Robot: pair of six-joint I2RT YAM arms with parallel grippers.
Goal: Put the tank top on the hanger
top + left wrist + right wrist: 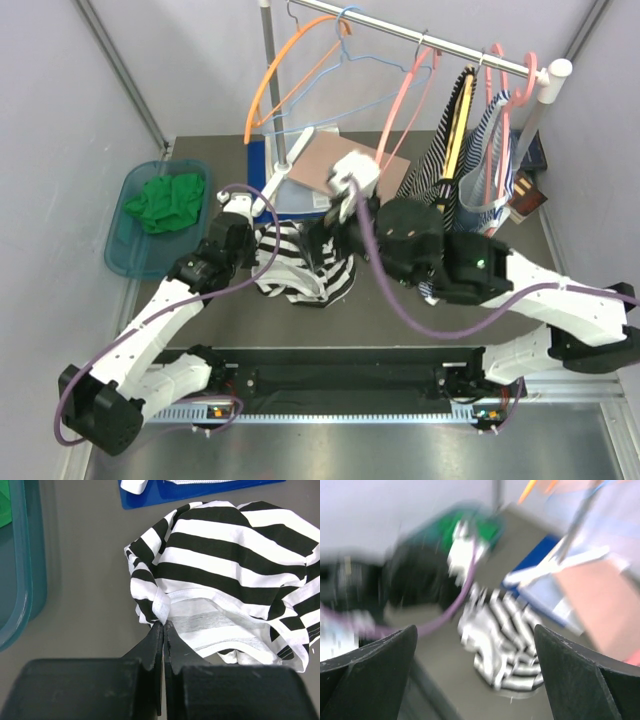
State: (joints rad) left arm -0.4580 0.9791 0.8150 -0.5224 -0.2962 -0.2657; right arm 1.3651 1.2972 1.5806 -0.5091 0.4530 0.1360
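Observation:
My right gripper grabs the salmon-pink hanger by its near arm [391, 118] [632, 659] next. The hanger's opposite arm stays free to enter the tank top.
The black-and-white striped tank top [305, 265] lies crumpled on the grey table between the two arms. In the left wrist view it [225, 555] fills the upper right. My left gripper [262, 243] is at its left edge, and its jaws [163, 624] are shut on the white edging. My right gripper [328, 225] hovers above the top's far side. In the blurred right wrist view it [475, 628] is wide open and empty, with the top [507, 640] below it. The salmon-pink hanger [405, 100] hangs empty on the rail at the back.
A teal bin [120, 240] with a green cloth [165, 200] sits at the left. A blue mat [300, 205] and a brown board [335, 165] lie behind the top. The rail [450, 45] also holds an orange hanger [275, 85], a light-blue wire hanger [350, 60] and dark striped garments [450, 140].

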